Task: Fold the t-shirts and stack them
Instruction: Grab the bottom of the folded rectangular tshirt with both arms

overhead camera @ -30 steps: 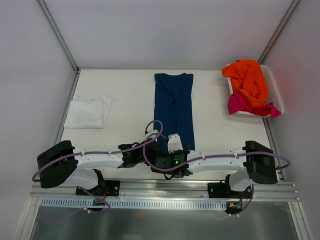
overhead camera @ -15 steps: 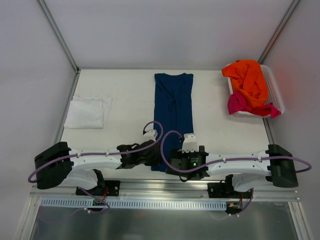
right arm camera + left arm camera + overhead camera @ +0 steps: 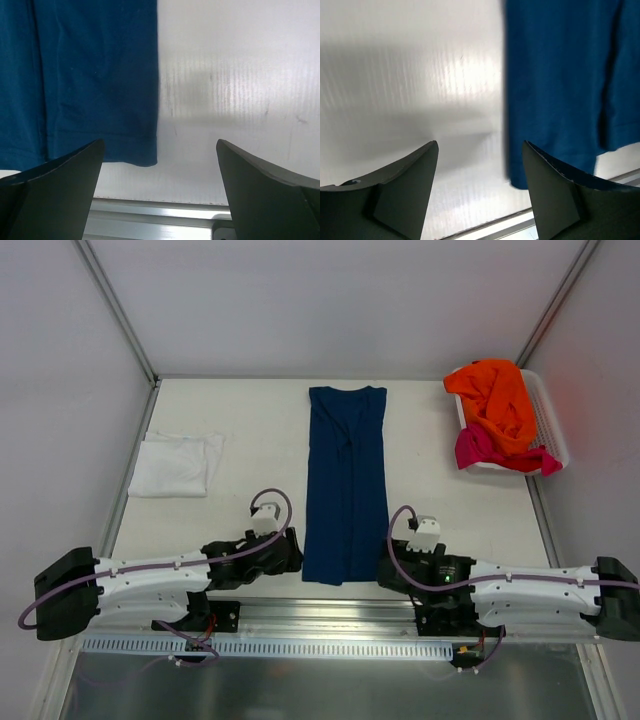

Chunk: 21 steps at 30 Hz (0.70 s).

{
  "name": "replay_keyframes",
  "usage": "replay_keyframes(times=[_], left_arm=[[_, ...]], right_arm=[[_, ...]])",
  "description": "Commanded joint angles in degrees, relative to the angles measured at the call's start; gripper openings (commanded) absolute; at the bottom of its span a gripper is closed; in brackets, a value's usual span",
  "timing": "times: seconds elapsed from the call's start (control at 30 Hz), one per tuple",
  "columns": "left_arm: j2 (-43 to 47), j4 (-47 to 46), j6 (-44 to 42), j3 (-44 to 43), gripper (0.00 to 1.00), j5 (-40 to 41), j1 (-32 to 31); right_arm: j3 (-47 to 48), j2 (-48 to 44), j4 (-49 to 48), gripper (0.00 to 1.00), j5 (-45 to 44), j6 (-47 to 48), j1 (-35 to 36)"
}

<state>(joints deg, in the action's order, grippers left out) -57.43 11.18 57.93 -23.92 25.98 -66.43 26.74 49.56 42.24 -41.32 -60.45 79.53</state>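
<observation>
I should grip the navy t-shirt's outer hem corner next with my right gripper, opposite my left gripper's corner, to fold the hem over evenly.
A navy t-shirt (image 3: 345, 480) lies flat in the middle of the table, folded lengthwise into a long narrow strip, hem toward me. My left gripper (image 3: 292, 550) sits low just left of the hem and is open. In the left wrist view, bare table shows between the left gripper (image 3: 480, 145) fingertips, with the navy t-shirt (image 3: 560, 75) to the right. My right gripper (image 3: 387, 566) is open just right of the hem; the right wrist view has the right gripper (image 3: 160, 142) over bare table and the navy t-shirt (image 3: 95, 75) on the left.
A folded white t-shirt (image 3: 175, 465) lies at the table's left side. A white slatted basket (image 3: 552, 425) at the back right holds an orange t-shirt (image 3: 495, 400) and a magenta-pink one (image 3: 480, 448). The metal rail (image 3: 330, 615) runs along the near edge.
Both arms have drawn apart from over the navy shirt's near end to either side of it. The left gripper has opened. The shirt's hem now lies uncovered and flat.
</observation>
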Motion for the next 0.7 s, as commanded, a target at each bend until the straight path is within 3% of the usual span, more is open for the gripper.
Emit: replay_keyframes(times=[0.0,0.13,0.4,0.67], left_arm=[[1.51,-9.96,1.4,6.41,0.68,-4.43,-0.71],[9.58,-22.5,3.15,18.45,0.68,-8.84,-0.63],[24.63,-24.81,4.03,26.03,0.69,-10.33,-0.63],[17.1,-34.8,7.55,27.62,0.68,-15.87,-0.63]], right_arm=[[-1.42,0.18,-5.14,0.99,1.94,-2.31,-0.16],[-5.28,-0.43,-13.03,0.99,4.23,-2.75,-0.16],[-9.16,-2.19,-16.4,0.99,5.02,-4.94,-0.16],[-10.13,-0.61,-19.3,0.97,5.11,-5.74,-0.16]])
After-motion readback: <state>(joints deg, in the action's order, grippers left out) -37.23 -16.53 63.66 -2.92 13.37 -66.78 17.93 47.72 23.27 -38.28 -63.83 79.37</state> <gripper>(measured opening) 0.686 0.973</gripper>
